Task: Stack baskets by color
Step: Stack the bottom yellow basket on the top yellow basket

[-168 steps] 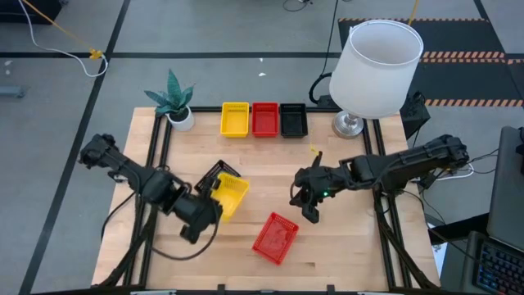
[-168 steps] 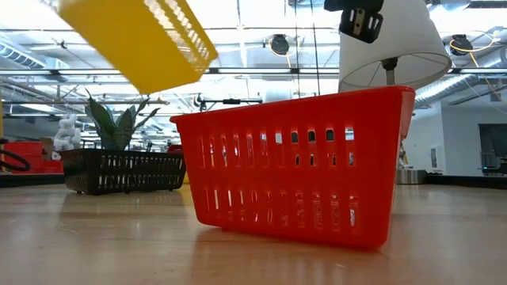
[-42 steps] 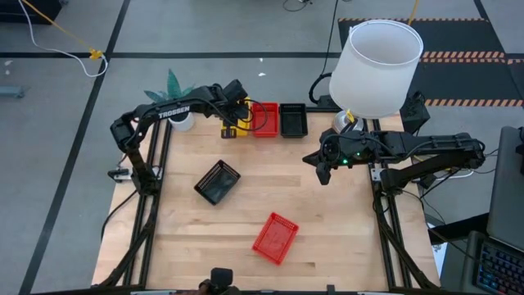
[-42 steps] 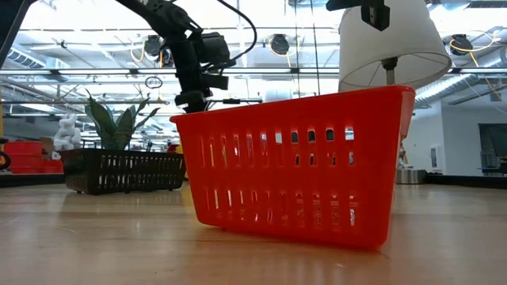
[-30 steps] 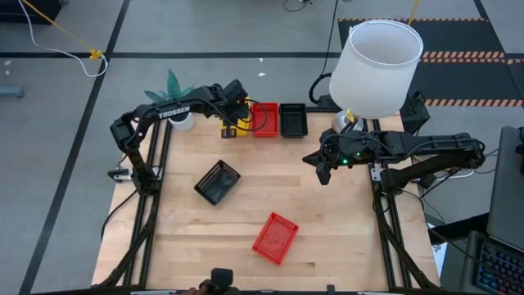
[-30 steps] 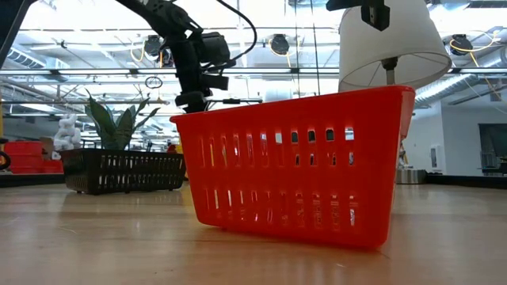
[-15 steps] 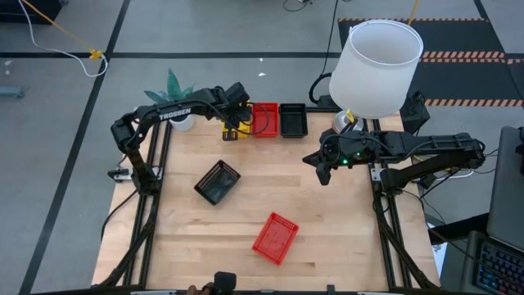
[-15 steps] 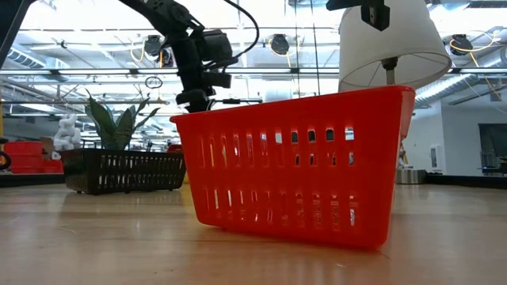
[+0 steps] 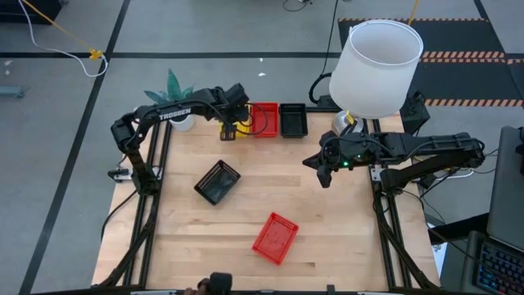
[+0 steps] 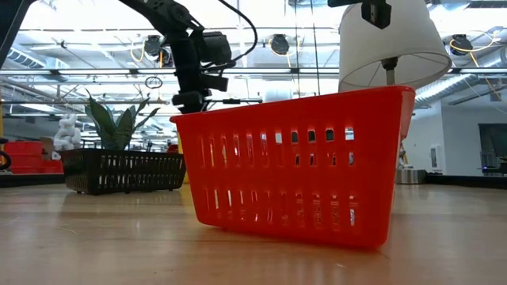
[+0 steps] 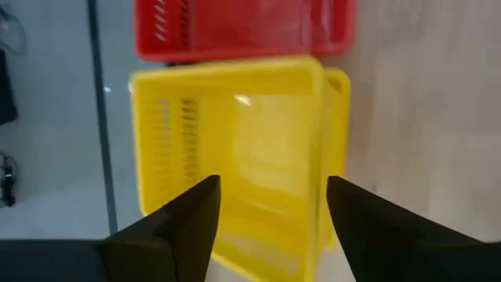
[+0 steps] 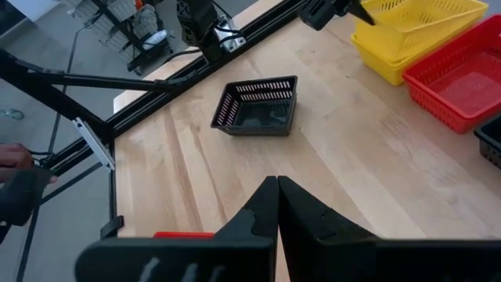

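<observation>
The left gripper will close empty next and push the upper yellow basket (image 11: 316, 180) down, to nest that basket squarely in the lower yellow basket (image 11: 339, 149).
At the table's far edge stands a row of baskets: two yellow ones, the upper yellow basket (image 11: 235, 157) lying askew inside the lower yellow basket (image 12: 391, 55), then a red basket (image 9: 264, 119) and a black basket (image 9: 293, 120). My left gripper (image 11: 270, 207) hangs open just above the yellow pair, one finger to each side of the upper basket's near wall. A loose black basket (image 9: 217, 181) rests on its base at mid-left. A loose red basket (image 9: 274, 238) lies nearer the front. My right gripper (image 9: 323, 174) is shut and raised at mid-right, holding nothing.
A big white lamp (image 9: 377, 65) stands at the far right corner and a potted plant (image 9: 172, 98) at the far left corner. Bare wood lies between the two loose baskets and the far row. In the low view the loose red basket (image 10: 297, 162) fills the foreground.
</observation>
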Motion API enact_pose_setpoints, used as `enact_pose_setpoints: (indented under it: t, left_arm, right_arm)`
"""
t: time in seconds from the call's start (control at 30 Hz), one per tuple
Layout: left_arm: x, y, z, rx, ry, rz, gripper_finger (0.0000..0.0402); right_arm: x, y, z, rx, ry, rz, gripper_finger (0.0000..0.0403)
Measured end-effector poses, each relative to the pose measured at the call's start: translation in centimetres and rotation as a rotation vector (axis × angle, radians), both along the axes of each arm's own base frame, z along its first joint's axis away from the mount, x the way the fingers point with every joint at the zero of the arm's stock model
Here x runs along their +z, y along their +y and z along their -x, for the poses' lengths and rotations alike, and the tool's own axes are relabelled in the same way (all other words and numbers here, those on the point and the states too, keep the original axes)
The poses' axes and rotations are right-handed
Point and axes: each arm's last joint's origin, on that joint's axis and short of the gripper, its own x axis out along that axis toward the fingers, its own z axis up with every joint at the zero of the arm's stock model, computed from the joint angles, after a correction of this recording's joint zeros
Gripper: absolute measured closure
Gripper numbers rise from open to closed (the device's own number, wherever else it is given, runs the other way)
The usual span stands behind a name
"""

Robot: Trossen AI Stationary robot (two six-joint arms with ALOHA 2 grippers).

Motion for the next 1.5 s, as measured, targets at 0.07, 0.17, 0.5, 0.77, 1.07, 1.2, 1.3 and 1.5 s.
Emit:
enact_pose_setpoints:
  t: [0.07,0.17,0.5,0.77,1.07,1.2,1.3,1.5]
  left_arm:
    - [-0.1,-0.2,0.2,-0.005,0.02,0.023,0.016]
    - [-0.2,-0.3,0.3,0.001,0.028,0.039,0.0158]
    - [2.1,-1.5,0.8,-0.017,-0.107,0.114,0.0187]
    - [0.2,-0.9,1.1,0.002,-0.12,0.199,0.031]
    - [-1.5,-1.6,1.2,0.058,-0.113,0.237,0.0397]
    - [0.7,-2.7,0.9,0.034,-0.173,0.182,0.0391]
    - [1.5,-2.8,0.8,0.047,-0.192,0.09,0.0396]
    - [-0.4,-1.4,1.3,0.11,-0.222,0.135,0.039]
  right_arm:
    - [0.0,0.0,0.0,0.0,0.0,-0.001,0.0403]
    - [0.0,0.0,0.0,-0.004,-0.001,-0.006,0.0403]
    - [0.0,0.1,0.0,0.018,0.0,-0.022,0.0403]
    - [0.0,0.1,0.0,0.017,-0.001,-0.024,0.0403]
    - [0.0,0.1,0.0,0.013,-0.001,-0.03,0.0403]
    - [0.0,0.1,0.0,0.012,-0.001,-0.03,0.0403]
    - [0.0,0.1,0.0,0.012,-0.001,-0.029,0.0403]
    - [0.0,0.0,0.0,0.012,-0.001,-0.025,0.0403]
